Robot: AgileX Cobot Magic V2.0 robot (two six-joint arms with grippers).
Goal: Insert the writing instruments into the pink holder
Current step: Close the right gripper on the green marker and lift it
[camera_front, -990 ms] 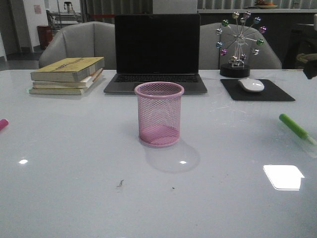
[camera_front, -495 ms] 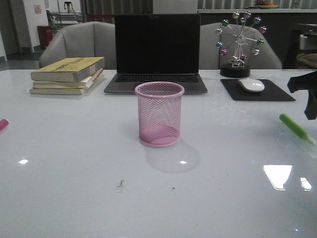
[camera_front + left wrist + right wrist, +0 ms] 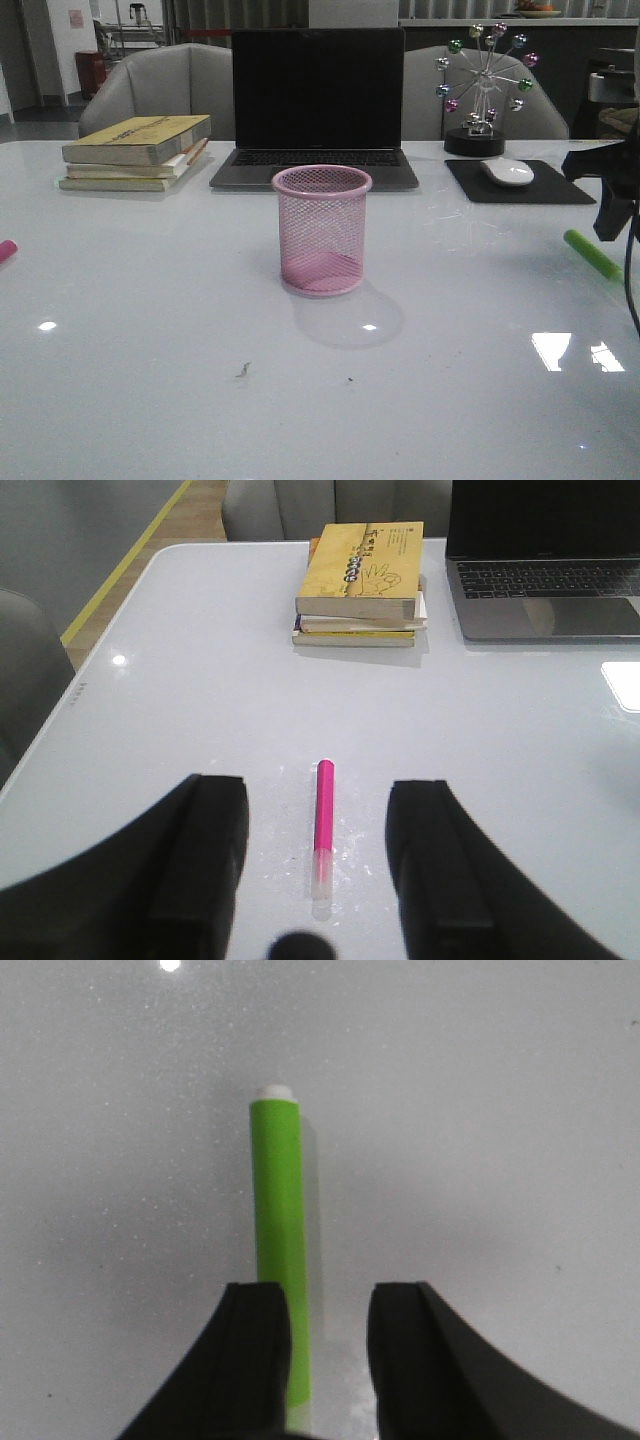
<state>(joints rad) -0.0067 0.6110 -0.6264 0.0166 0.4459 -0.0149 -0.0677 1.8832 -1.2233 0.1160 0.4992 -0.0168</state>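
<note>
The fingers of my right gripper are above the marker, so it is too early to close on the green marker (image 3: 591, 254). The right gripper lowers first, then closes.
The pink holder (image 3: 322, 231) stands upright and empty at the middle of the white table. A lime green marker (image 3: 591, 254) lies flat at the far right; my right gripper (image 3: 612, 205) hovers just above it, open, its left finger over the marker (image 3: 280, 1280), without closing on it. A magenta pink marker (image 3: 324, 820) with a pale end lies on the table at the far left, its tip just showing at the front view's edge (image 3: 5, 250). My left gripper (image 3: 318, 865) is open above it, one finger on each side, well apart from it.
A stack of books (image 3: 135, 152) sits at the back left, a dark laptop (image 3: 317, 110) behind the holder. A mouse (image 3: 508, 171) on a black pad and a ferris-wheel ornament (image 3: 484, 90) stand at the back right. The table's left edge (image 3: 70, 695) runs near the pink marker.
My right gripper has come into the front view from the right edge and dropped lower over the green marker. The holder and both markers have not moved.
</note>
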